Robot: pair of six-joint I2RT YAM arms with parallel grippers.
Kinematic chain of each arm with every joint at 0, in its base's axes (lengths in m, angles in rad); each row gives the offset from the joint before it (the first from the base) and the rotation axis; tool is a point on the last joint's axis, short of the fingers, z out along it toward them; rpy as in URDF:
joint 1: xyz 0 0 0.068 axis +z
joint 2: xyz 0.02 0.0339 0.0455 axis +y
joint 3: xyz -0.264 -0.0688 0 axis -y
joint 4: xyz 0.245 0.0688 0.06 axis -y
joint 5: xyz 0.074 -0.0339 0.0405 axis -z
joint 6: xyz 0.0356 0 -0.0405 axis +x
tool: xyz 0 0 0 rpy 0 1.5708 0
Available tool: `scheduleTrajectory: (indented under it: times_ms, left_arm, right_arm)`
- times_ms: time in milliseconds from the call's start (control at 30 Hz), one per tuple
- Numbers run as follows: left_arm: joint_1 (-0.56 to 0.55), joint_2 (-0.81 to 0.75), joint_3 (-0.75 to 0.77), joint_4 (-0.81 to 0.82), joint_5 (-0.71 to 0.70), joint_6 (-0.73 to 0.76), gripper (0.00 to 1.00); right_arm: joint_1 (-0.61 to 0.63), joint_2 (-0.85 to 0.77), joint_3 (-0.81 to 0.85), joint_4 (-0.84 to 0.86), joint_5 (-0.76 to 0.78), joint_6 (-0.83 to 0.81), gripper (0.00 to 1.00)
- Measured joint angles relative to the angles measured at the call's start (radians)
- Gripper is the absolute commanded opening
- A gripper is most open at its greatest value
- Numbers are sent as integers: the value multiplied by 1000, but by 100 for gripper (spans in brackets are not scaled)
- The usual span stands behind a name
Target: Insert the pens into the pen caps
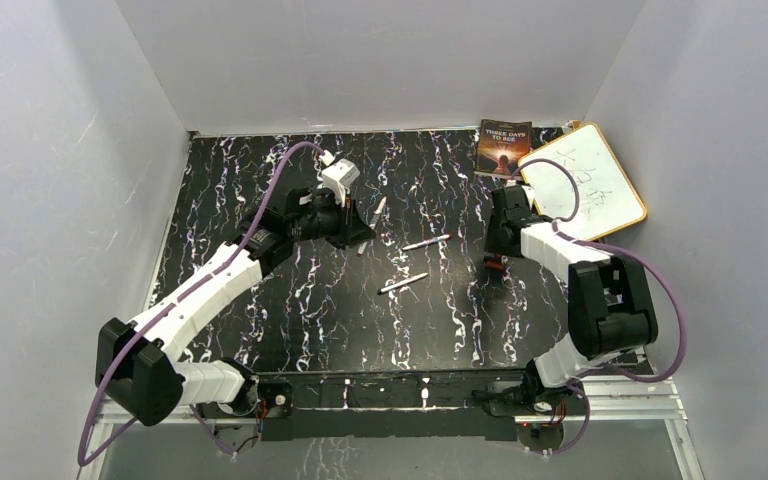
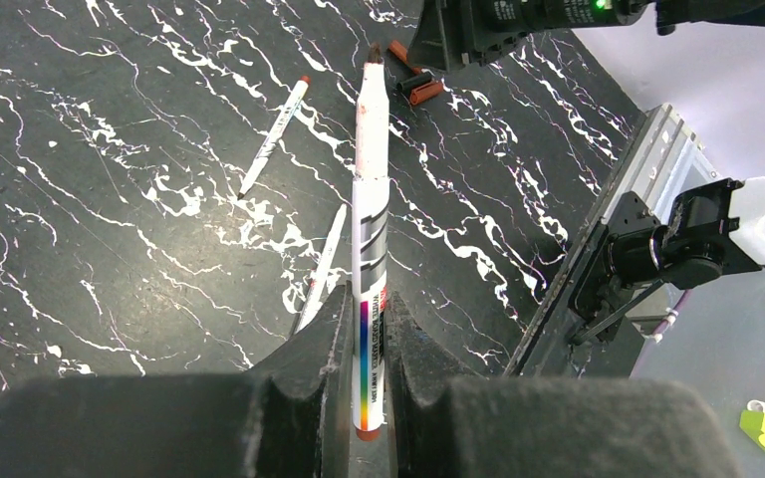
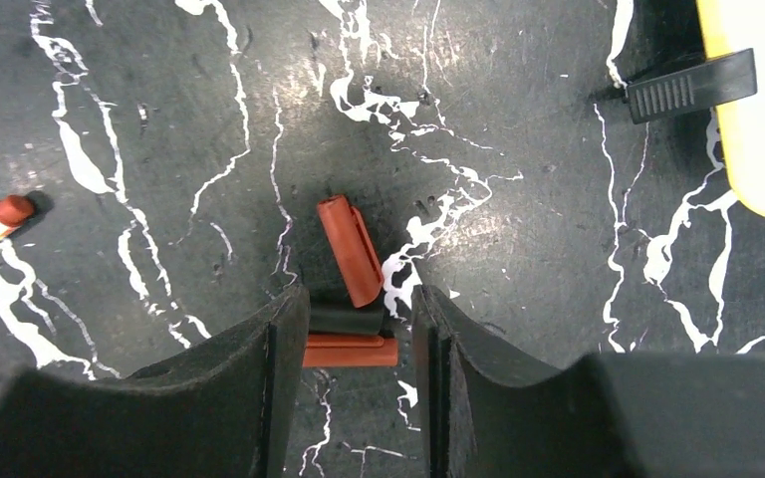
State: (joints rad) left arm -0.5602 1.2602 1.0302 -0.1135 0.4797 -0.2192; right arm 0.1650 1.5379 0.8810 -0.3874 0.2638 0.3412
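Next, the right gripper takes hold of the slanted reddish cap (image 3: 352, 253) by its sides to insert the pen, so the cap's open end stays free for the pen.
My left gripper (image 2: 367, 299) is shut on a white pen (image 2: 371, 199), gripping its rear end; the dark tip points toward the caps. In the top view this gripper (image 1: 360, 228) holds the pen (image 1: 378, 208) left of centre. Two more pens (image 1: 425, 242) (image 1: 403, 283) lie on the table, and both show in the left wrist view (image 2: 277, 134) (image 2: 321, 267). My right gripper (image 3: 359, 299) is open, low over three caps: a reddish one (image 3: 350, 249), a black one (image 3: 344, 319) and another reddish one (image 3: 351, 351) lying between its fingers. The top view shows it (image 1: 495, 262) right of centre.
A yellow-framed whiteboard (image 1: 585, 185) and a book (image 1: 503, 147) lie at the back right. The whiteboard's edge (image 3: 757, 119) and a black clip (image 3: 692, 85) are close to my right gripper. White walls enclose the black marbled table (image 1: 310, 300).
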Motion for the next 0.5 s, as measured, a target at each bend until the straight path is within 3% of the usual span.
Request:
scheduleTrajectory:
  times_ms: [267, 500]
  left_arm:
    - [0, -8, 0, -5, 0, 3, 0]
    - [0, -9, -4, -22, -1, 10, 0]
  right_arm:
    - [-16, 99, 36, 14, -12, -28, 31]
    - [-23, 139, 58, 35, -38, -47, 19]
